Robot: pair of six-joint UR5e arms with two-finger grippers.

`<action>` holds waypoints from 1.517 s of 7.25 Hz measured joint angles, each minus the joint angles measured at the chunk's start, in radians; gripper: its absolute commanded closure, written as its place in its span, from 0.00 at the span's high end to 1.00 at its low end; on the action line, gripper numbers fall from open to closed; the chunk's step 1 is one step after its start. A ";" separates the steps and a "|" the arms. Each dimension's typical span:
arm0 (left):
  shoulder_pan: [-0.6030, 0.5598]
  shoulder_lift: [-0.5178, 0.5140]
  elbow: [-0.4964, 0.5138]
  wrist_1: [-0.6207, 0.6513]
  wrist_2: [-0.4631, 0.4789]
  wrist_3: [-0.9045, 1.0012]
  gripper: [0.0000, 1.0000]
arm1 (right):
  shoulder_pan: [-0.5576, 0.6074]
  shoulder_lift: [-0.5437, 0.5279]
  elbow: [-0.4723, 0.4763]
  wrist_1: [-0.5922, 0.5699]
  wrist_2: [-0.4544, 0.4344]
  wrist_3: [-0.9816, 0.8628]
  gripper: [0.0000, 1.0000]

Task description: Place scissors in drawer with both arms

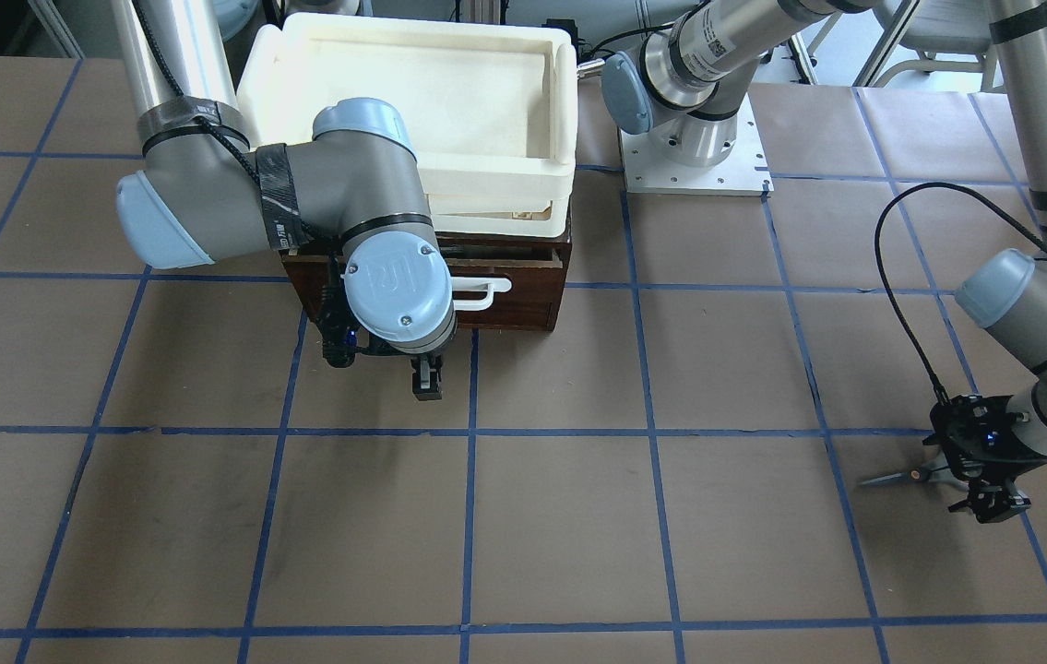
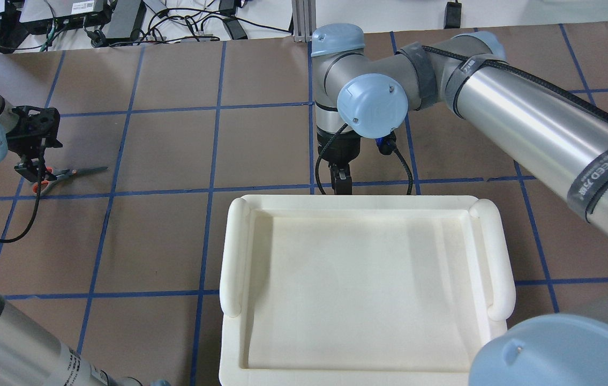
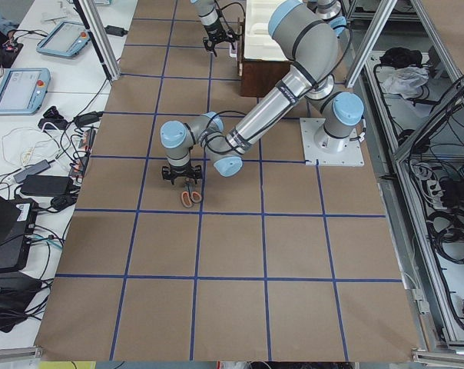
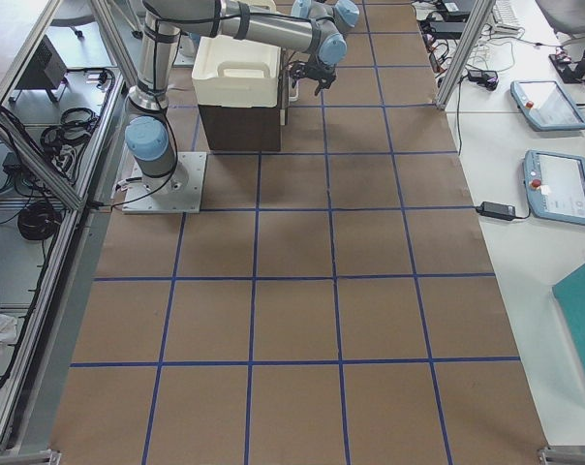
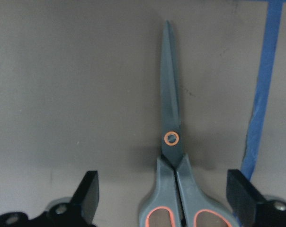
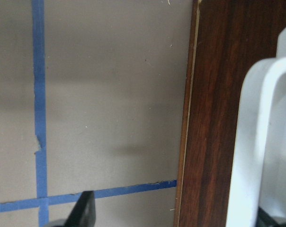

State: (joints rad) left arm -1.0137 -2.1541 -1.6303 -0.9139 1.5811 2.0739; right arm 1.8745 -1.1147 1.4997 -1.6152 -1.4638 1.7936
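Observation:
The left gripper grips the grey handles just behind the pivot [image 5: 176, 184] next, since the scissors' pointed blade [image 5: 169, 78] lies bare on the tabletop.
The scissors [image 5: 171, 156] lie flat on the brown table, blades closed; they also show in the front view [image 1: 901, 477] and the overhead view [image 2: 70, 173]. My left gripper [image 5: 166, 189] is open and low over them, one finger [image 5: 88, 194] on each side of the grey handles, without touching. My right gripper [image 1: 426, 378] is open in front of the drawer [image 1: 514, 300]. In the right wrist view the white bar handle [image 6: 254, 142] stands at the right edge, by the right finger, not between the two. The dark drawer front [image 6: 218, 118] shows; no plywood interior is visible.
A cream-white plastic tray [image 2: 234, 257] sits on top of the drawer cabinet. The left arm's base plate [image 1: 694, 166] is beside the cabinet. Blue tape lines [image 1: 472, 516] grid the brown table. Tablets and cables lie on the side benches [image 3: 32, 84].

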 measured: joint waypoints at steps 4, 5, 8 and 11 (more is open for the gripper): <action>0.001 -0.016 -0.010 0.005 0.000 0.026 0.74 | -0.004 0.002 -0.027 -0.061 -0.012 -0.027 1.00; 0.001 -0.017 -0.012 0.005 0.002 0.029 0.61 | -0.009 0.003 -0.039 -0.064 -0.015 -0.039 1.00; 0.002 -0.015 -0.012 0.005 0.006 0.034 0.14 | -0.029 0.006 -0.059 -0.069 -0.016 -0.086 1.00; 0.003 -0.011 -0.013 0.004 0.008 0.033 0.00 | -0.042 0.037 -0.088 -0.079 -0.016 -0.110 1.00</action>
State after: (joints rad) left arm -1.0109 -2.1648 -1.6430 -0.9097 1.5896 2.1074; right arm 1.8323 -1.0781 1.4119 -1.6942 -1.4797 1.6840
